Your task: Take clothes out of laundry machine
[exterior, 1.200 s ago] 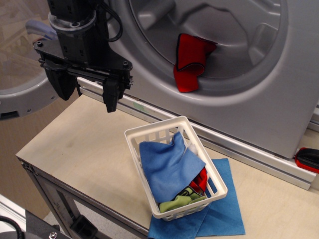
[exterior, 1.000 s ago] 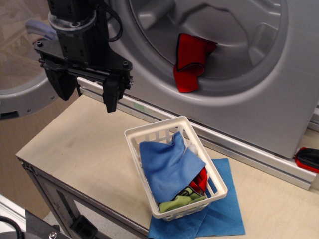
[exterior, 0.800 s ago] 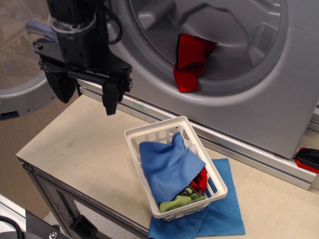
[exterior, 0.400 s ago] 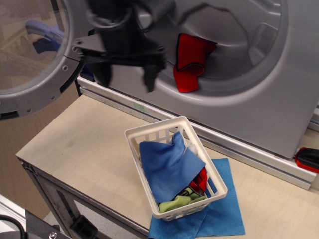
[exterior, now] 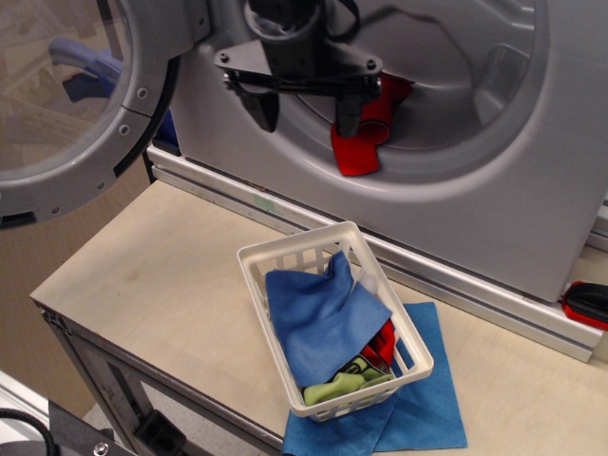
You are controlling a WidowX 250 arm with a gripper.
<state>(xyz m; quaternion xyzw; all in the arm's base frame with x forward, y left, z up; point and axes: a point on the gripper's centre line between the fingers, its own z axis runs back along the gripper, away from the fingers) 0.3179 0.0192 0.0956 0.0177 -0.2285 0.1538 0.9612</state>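
I will grab the small bright red cloth by its bunched middle (exterior: 374, 126) with my gripper next, to take it out of the laundry machine (exterior: 475, 209).
The red cloth (exterior: 365, 142) with dark trimmed edges hangs over the lower lip of the drum opening of the grey laundry machine (exterior: 475, 209). My gripper (exterior: 306, 116) is open, its two dark fingers pointing down in front of the drum opening. Its right finger (exterior: 348, 112) overlaps the left part of the red cloth; the left finger (exterior: 266, 106) is over the drum rim. The jaws hold nothing. The round glass door (exterior: 66, 104) stands open at the left.
A white slatted basket (exterior: 285, 255) on the wooden table (exterior: 152, 275) holds a blue cloth (exterior: 323, 318), a lime-green cloth (exterior: 340, 384) and a bit of red. It sits on another blue cloth (exterior: 427, 408). A red-black object (exterior: 587, 302) lies at the right edge.
My gripper has moved forward and to the right, from over the table's left side to the front of the drum opening beside the red cloth. It has stayed open.
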